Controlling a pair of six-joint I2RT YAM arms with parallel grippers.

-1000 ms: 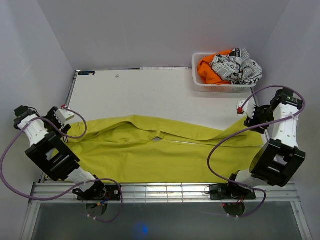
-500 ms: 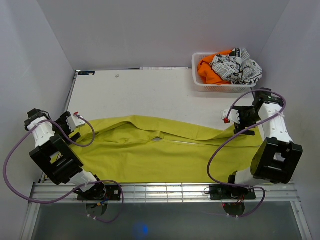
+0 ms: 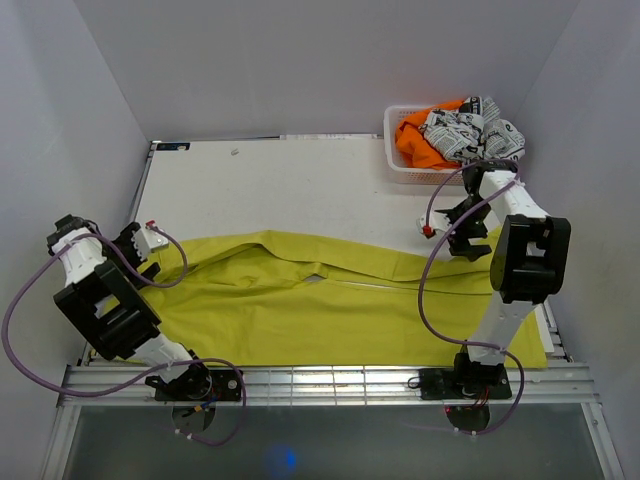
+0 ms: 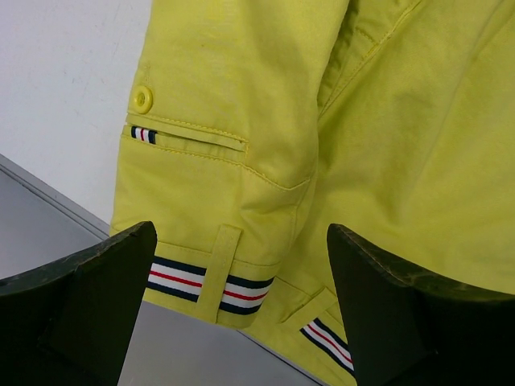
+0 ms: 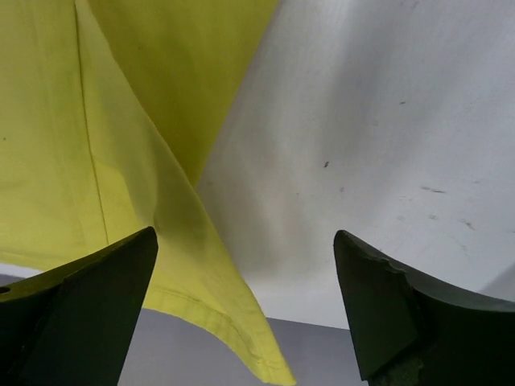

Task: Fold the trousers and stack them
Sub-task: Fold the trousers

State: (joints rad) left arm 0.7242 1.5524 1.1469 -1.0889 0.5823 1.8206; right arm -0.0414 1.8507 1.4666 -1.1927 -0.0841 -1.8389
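Observation:
I should next pinch the trousers' folded edge near the waistband ribbon (image 4: 201, 283), beside the pocket slit, with my left gripper to fold them lengthwise.
The mustard-yellow trousers (image 3: 330, 310) lie spread across the near half of the table, waistband to the left and leg ends to the right. My left gripper (image 3: 148, 258) hovers at the waistband corner, open. In the left wrist view the striped waistband ribbon (image 4: 201, 283), a button (image 4: 142, 99) and a pocket slit lie between the wide-apart fingers (image 4: 88, 305) of the left gripper (image 4: 241, 227), with nothing held. My right gripper (image 3: 452, 238) is open above the far edge of the leg ends. In its wrist view the right gripper (image 5: 245, 233) stands over a hem corner (image 5: 217, 314), apart from both fingers.
A white basket (image 3: 398, 168) stands at the far right of the table with an orange garment (image 3: 415, 142) and a black-and-white printed cloth (image 3: 478, 135) in it. White walls close in on both sides. A metal rail (image 3: 320, 382) runs along the near edge.
Both grippers have opened and let go of the trousers. The right arm has swung from the right edge inward and farther back; the left gripper shifted slightly right. The trousers stayed flat.

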